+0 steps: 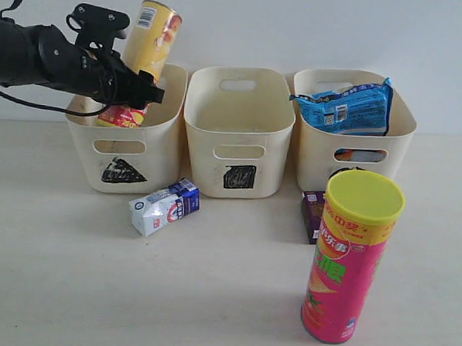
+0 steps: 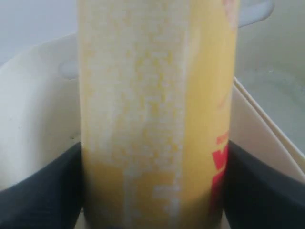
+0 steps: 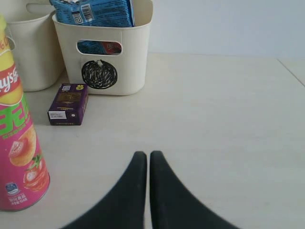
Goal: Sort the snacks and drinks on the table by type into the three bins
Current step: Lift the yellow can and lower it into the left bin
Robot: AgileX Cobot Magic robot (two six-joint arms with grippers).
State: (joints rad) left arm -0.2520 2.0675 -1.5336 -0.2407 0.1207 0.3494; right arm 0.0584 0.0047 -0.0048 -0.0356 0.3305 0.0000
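Observation:
The can's red lower end is inside the triangle bin's rim [image 1: 159, 121], so the can would rest in the bin and my left gripper should open.
My left gripper [image 1: 139, 90] is shut on the yellow-red chip can [image 1: 150, 42], which stands tilted with its lower end inside the triangle bin [image 1: 122, 152]. In the left wrist view the can [image 2: 152, 95] fills the frame and a dark finger [image 2: 43, 191] presses each side. The square bin [image 1: 235, 138] is beside it. The circle bin [image 1: 359, 138] holds the blue bag [image 1: 349, 106]. A white and blue carton [image 1: 164, 207] lies before the bins. The purple carton [image 3: 69, 104] lies behind the tall pink can [image 1: 349, 263]. My right gripper [image 3: 147, 155] is shut and empty over bare table.
Something red and blue shows through the circle bin's handle cutout [image 3: 100, 47]; the orange bag is not clearly seen. The pink can [image 3: 16, 143] stands close to my right gripper. The table [image 1: 67, 288] ends at a pale wall behind the bins.

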